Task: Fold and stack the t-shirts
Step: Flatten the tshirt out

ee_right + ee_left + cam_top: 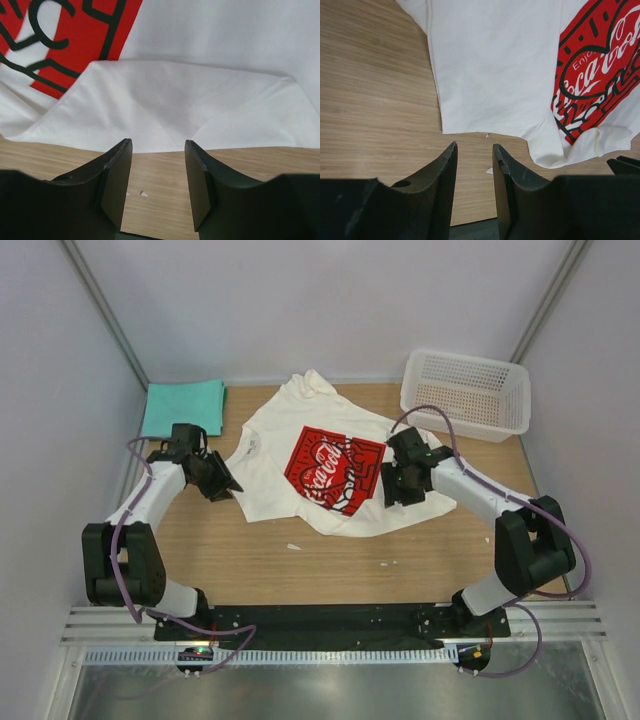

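The shirt needs to be spread out for folding, so my right gripper should next grab the near edge of the folded flap on the white t-shirt point(270, 455).
The white t-shirt point(270, 455) with its red print point(333, 468) lies rumpled and partly folded in the middle of the wooden table. The teal-green t-shirt point(183, 407) sits folded flat at the back left corner. My left gripper point(228, 485) hovers at the white shirt's left lower corner. In the left wrist view it point(475, 147) is open and empty, just short of the shirt's hem point(495, 65). My right gripper point(392, 492) is at the shirt's right side. Its jaws point(158, 142) are open and empty in front of a folded white flap point(200, 100).
A white plastic mesh basket point(466, 392) stands at the back right. Small white scraps point(293, 546) lie on the bare wood point(300, 575) in front of the shirt. White walls close in the table on three sides.
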Controlling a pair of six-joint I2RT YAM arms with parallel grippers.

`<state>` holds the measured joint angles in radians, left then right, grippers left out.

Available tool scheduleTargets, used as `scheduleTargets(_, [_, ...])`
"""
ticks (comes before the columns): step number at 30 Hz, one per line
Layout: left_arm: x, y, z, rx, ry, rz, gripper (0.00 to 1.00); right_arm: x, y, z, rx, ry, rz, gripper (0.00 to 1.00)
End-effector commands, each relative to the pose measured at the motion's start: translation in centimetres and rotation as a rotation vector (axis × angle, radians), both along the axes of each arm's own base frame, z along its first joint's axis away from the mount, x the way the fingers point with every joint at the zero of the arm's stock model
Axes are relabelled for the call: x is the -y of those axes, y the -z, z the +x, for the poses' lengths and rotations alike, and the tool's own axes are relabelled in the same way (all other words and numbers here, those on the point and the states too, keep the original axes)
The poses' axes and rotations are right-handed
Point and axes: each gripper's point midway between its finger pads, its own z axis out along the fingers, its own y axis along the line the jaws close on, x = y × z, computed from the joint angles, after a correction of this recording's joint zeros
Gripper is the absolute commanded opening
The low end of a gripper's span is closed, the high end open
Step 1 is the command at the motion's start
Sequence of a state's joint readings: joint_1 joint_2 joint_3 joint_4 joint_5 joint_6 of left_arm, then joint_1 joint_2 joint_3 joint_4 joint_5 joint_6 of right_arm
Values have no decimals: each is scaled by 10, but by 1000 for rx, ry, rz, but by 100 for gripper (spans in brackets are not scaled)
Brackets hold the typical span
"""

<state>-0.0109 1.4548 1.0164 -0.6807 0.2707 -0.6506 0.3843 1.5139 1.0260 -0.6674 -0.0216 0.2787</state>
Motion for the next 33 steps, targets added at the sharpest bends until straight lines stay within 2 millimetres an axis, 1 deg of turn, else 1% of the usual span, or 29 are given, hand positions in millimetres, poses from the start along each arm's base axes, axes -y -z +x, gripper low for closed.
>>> scheduleTargets(1, [1,-7,10,51,-4,-23,35,18,5,-7,-9,-191,-276,52])
scheduleTargets(2, [-6,-7,12,50,-28,-28,35,17,8,-9,-17,-222,-304,51])
scheduleTargets(3, [-6,-7,13,52,-31,-30,34,12,9,-11,-9,-263,-331,50])
scheduleTargets(5, [-7,-8,12,55,-31,-29,34,12,11,-13,-2,-322,-380,46])
scheduleTargets(7, [-9,-8,11,58,-33,-21,34,8,13,-16,25,-360,-411,46])
scheduleTargets(8, [-10,-10,11,66,-37,-20,34,12,13,-15,38,-409,-453,46])
scheduleTargets(11, [-12,-9,7,61,-41,-19,34,13,17,-14,57,-455,-491,45])
scheduleTargets(17, [-15,-6,2,55,-50,-21,34,8,27,-11,63,-503,-508,40])
scheduleTargets(23, [-17,-6,2,55,-54,-29,34,4,34,-6,67,-515,-514,38])
scheduleTargets(33, [-23,-6,2,48,-61,-32,35,5,49,-6,33,-535,-532,34])
